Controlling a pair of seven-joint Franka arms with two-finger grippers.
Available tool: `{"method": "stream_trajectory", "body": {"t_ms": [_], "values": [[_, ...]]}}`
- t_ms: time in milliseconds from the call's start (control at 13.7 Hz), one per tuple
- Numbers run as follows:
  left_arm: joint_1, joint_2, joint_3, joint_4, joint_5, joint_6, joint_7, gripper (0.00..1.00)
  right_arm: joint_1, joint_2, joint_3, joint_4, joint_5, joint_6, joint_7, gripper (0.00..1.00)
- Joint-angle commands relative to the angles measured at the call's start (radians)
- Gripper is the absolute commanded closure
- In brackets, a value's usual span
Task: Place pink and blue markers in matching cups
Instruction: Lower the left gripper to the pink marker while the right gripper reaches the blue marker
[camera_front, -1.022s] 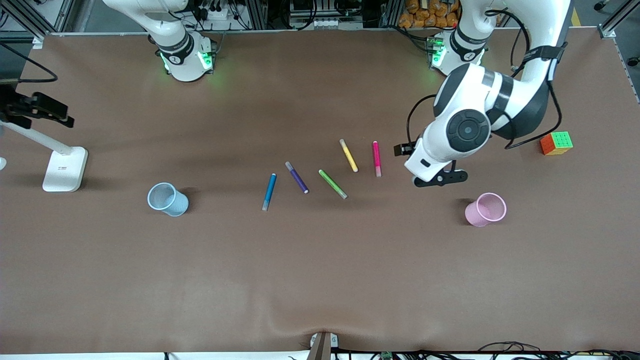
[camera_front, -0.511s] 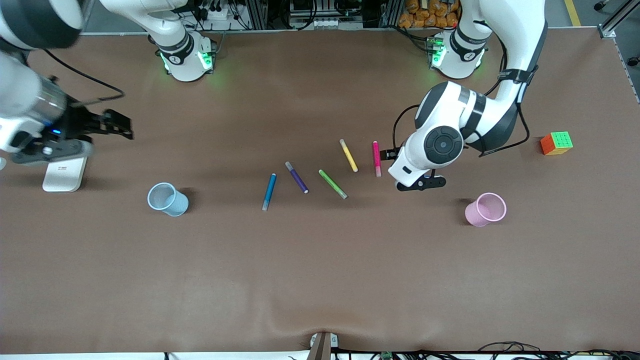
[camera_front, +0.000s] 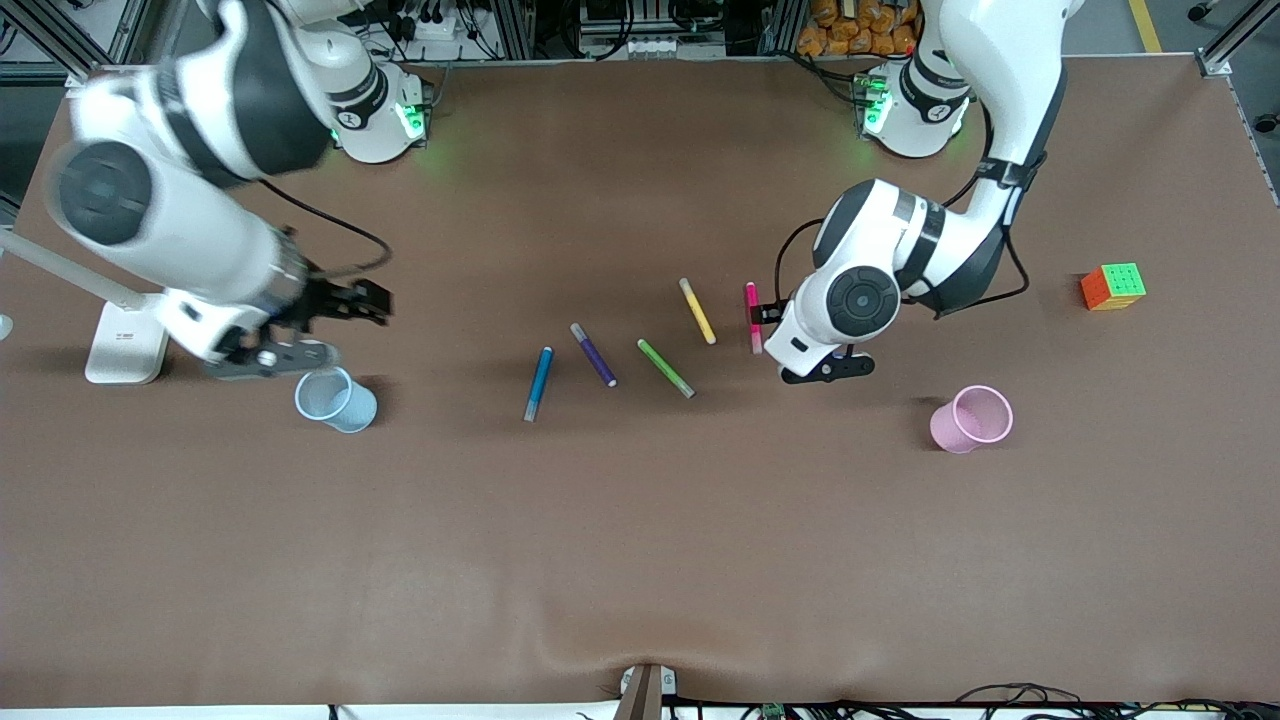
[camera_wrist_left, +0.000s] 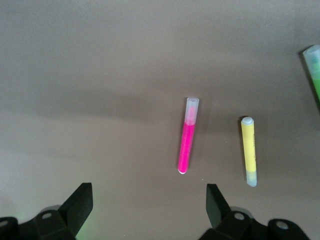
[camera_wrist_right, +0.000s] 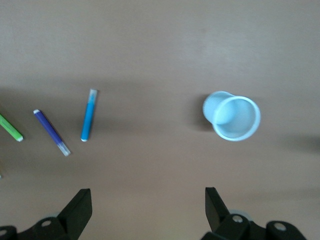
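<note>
I will next place the pink marker in the pink cup (camera_front: 970, 418), and for that my left gripper will grab the marker by its pink body (camera_front: 755, 322) beside the clear end.
The pink marker (camera_front: 752, 312) lies flat at the left arm's end of a row of markers, and the blue marker (camera_front: 538, 383) lies at the row's other end. My left gripper (camera_front: 792, 342) hangs open just beside the pink marker (camera_wrist_left: 186, 142), which lies ahead of the gripper (camera_wrist_left: 148, 200), outside the jaws. The pink cup (camera_front: 970, 418) stands nearer the front camera, toward the left arm's end. My right gripper (camera_front: 318, 330) hovers open and empty next to the blue cup (camera_front: 335, 398). The right wrist view shows the blue cup (camera_wrist_right: 231, 116) and blue marker (camera_wrist_right: 88, 116) ahead of that gripper (camera_wrist_right: 147, 200).
A purple marker (camera_front: 593, 354), a green marker (camera_front: 665, 367) and a yellow marker (camera_front: 697, 310) lie between the blue and pink ones. A colour cube (camera_front: 1112, 286) sits near the left arm's end. A white stand base (camera_front: 128, 340) sits at the right arm's end.
The right arm has swung in from the table's end to beside the blue cup. The left gripper has moved closer to the pink marker. Both stay open.
</note>
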Motion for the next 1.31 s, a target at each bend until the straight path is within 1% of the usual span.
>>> {"method": "stream_trajectory", "body": {"t_ms": [0,73,365,584,730,803,876,949,1168,1241], "values": [[-0.016,0.007,0.003,-0.024,-0.031,0.035,-0.017,0.0,0.054,0.076,-0.008,0.014,0.014,0.078,0.052,0.0],[-0.016,0.013,0.003,-0.035,-0.043,0.057,-0.02,0.0,0.071,0.102,-0.008,0.014,0.014,0.118,0.071,0.0],[-0.034,0.013,0.003,-0.148,-0.069,0.208,-0.02,0.0,0.123,0.201,-0.008,0.015,0.015,0.227,0.146,0.0],[-0.051,0.051,0.003,-0.144,-0.069,0.245,-0.016,0.0,0.154,0.248,-0.008,0.012,0.014,0.27,0.232,0.0],[-0.053,0.092,0.003,-0.136,-0.068,0.316,-0.014,0.0,0.169,0.271,-0.008,0.009,0.014,0.3,0.269,0.0],[-0.053,0.109,0.003,-0.133,-0.068,0.343,-0.014,0.05,0.171,0.287,-0.008,0.009,0.014,0.314,0.289,0.0],[-0.053,0.119,0.003,-0.127,-0.068,0.354,-0.014,0.08,0.172,0.302,-0.008,0.009,0.015,0.33,0.309,0.0],[-0.048,0.123,0.003,-0.119,-0.069,0.356,-0.014,0.12,0.174,0.313,-0.008,0.006,0.015,0.342,0.324,0.0],[-0.042,0.155,0.003,-0.086,-0.071,0.356,-0.017,0.3,0.203,0.357,-0.008,0.004,0.014,0.389,0.405,0.0],[-0.042,0.158,0.003,-0.082,-0.078,0.356,-0.017,0.34,0.218,0.377,-0.009,0.004,0.014,0.411,0.442,0.0]]}}
